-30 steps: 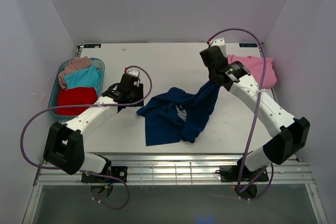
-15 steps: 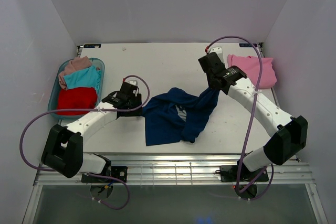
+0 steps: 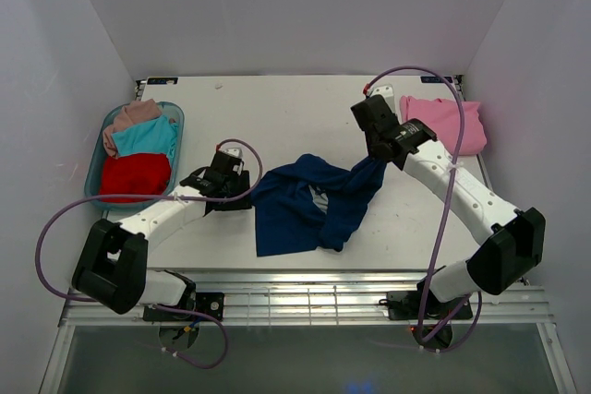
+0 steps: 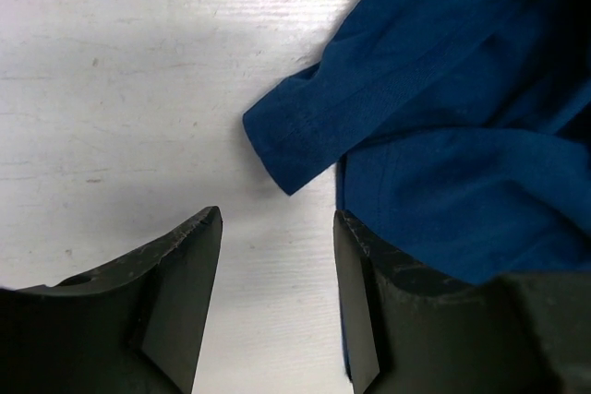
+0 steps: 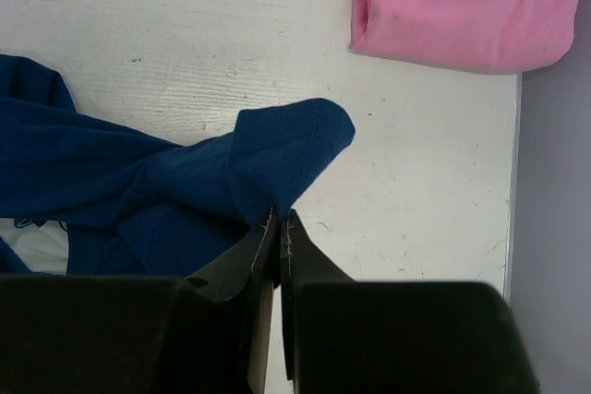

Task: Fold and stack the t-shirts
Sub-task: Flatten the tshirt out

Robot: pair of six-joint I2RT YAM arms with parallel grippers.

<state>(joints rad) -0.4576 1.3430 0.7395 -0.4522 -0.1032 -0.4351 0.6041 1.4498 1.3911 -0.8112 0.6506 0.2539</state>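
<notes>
The robot's left hand should next grab the navy t-shirt's corner point(image 3: 256, 196) point(image 4: 288, 152), opposite the end of the t-shirt that is already held. The t-shirt can then be spread flat for folding.
A crumpled navy t-shirt point(image 3: 295, 214) lies mid-table with a bit of pale print point(image 3: 319, 197) showing. My right gripper point(image 3: 378, 160) is shut on its right end and holds that end raised; in the right wrist view the navy cloth point(image 5: 138, 177) bunches out from the closed fingertips of that gripper point(image 5: 279, 216). My left gripper point(image 3: 246, 193) is open and low at the shirt's left edge. In the left wrist view a navy sleeve corner point(image 4: 295, 140) lies just ahead of this gripper point(image 4: 277, 220), with bare table between the fingers. A folded pink t-shirt point(image 3: 450, 123) point(image 5: 466, 6) rests at the far right.
A teal basket point(image 3: 93, 182) at the left edge holds a red point(image 3: 135, 175), a teal point(image 3: 148, 136) and a dusty-pink point(image 3: 129, 116) t-shirt. White walls close in the table on three sides. The table's right edge point(image 5: 513, 191) runs close to the pink t-shirt.
My left gripper has moved nearer, down to the navy t-shirt's left edge. The right gripper has barely shifted and still holds the cloth.
</notes>
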